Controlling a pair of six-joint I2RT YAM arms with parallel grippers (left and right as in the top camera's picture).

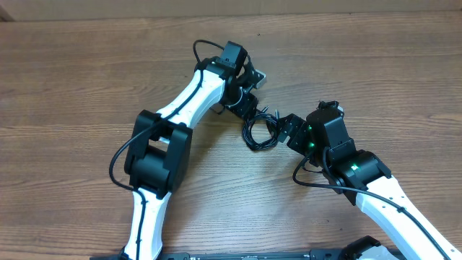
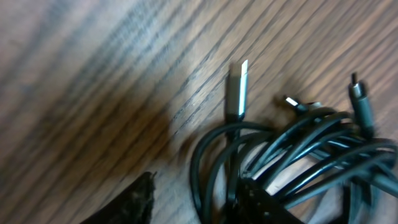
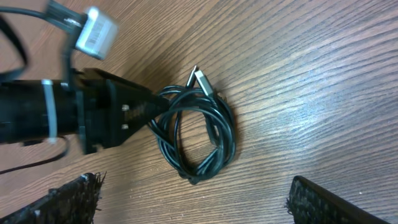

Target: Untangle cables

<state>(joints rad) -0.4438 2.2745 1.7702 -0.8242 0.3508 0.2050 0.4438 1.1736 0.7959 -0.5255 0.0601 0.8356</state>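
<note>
I should next use my right gripper to grab the coiled cables on the side opposite my left gripper, so the plug ends stay free to untangle.
The cables [image 1: 261,133] lie as a small coiled black bundle on the wooden table, between the two grippers. In the left wrist view the bundle [image 2: 298,149] fills the lower right, with a silvery plug [image 2: 237,87] sticking up. My left gripper [image 2: 196,202] is open, with a few strands running between its fingers and its right finger against the bundle. In the right wrist view the coil [image 3: 196,134] lies just ahead of my right gripper [image 3: 199,205], which is wide open and empty. The left gripper [image 3: 124,112] touches the coil's left side there.
The wooden table [image 1: 86,87] stretches around the bundle. The left arm [image 1: 180,101] reaches in from the lower left and the right arm [image 1: 361,173] from the lower right, each with a thicker black wire of its own.
</note>
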